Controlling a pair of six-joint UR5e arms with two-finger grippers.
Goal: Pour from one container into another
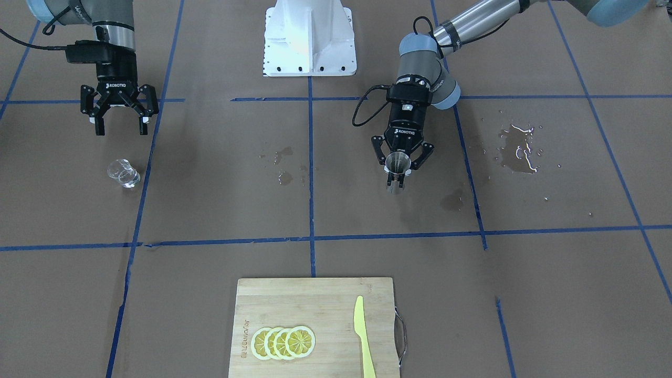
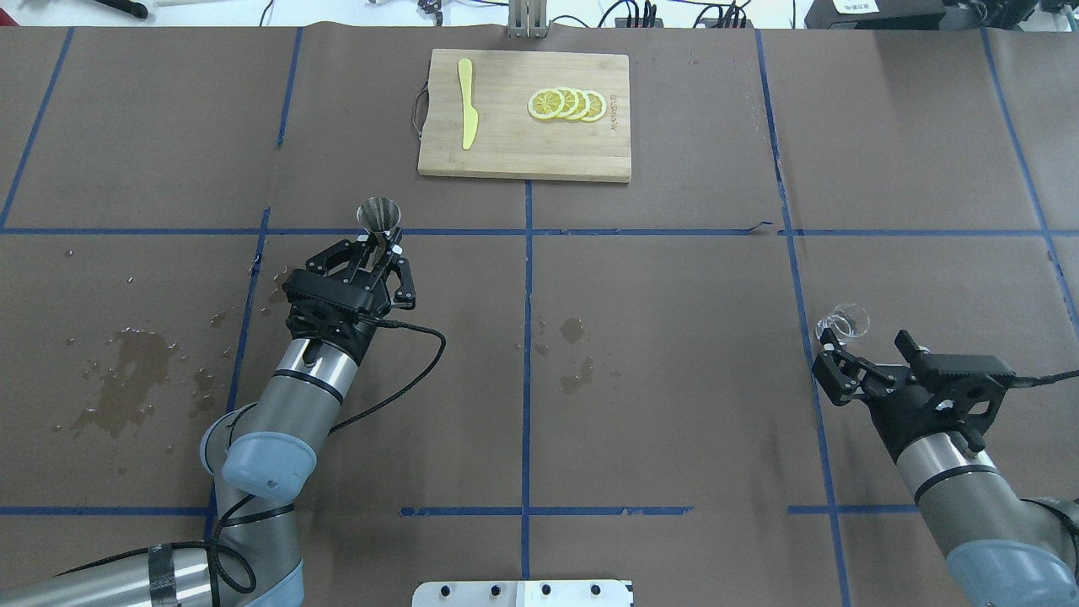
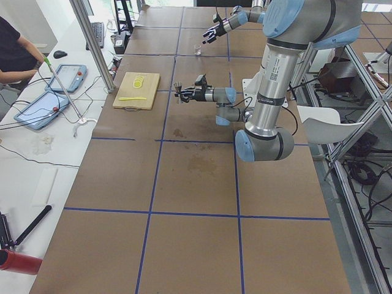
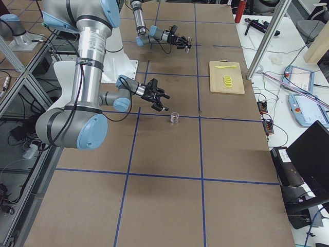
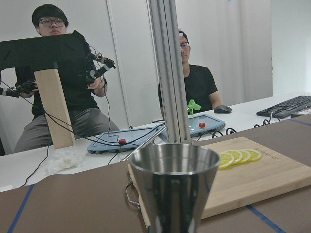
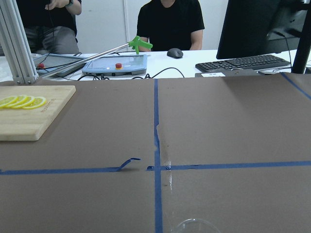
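Note:
I need to hold the glass cup by its sides with my right gripper, so the small clear glass cup's opening point(image 1: 117, 168) point(image 6: 197, 226) stays free for pouring.
The steel hourglass jigger point(image 1: 397, 164) is upright, with my left gripper point(image 1: 397, 179) shut on its lower part. In the overhead view its wide top cup point(image 2: 379, 215) pokes out past the left gripper point(image 2: 382, 244). The jigger shows in the lower middle of the left wrist view. The small clear glass cup point(image 1: 124, 173) stands on the table on the other side, just in front of my right gripper point(image 1: 119, 123), which is open with nothing in it. From overhead, the glass cup point(image 2: 845, 320) sits close ahead of the right gripper point(image 2: 868, 344). Only the cup's rim point(image 6: 197, 225) shows in the right wrist view.
A wooden cutting board point(image 2: 506, 152) at the far middle carries lemon slices point(image 2: 566, 104) and a yellow knife point(image 2: 467, 114). Wet patches mark the paper at the robot's left point(image 2: 122, 384) and centre point(image 2: 573, 354). A white base mount point(image 1: 310, 37) sits between the arms.

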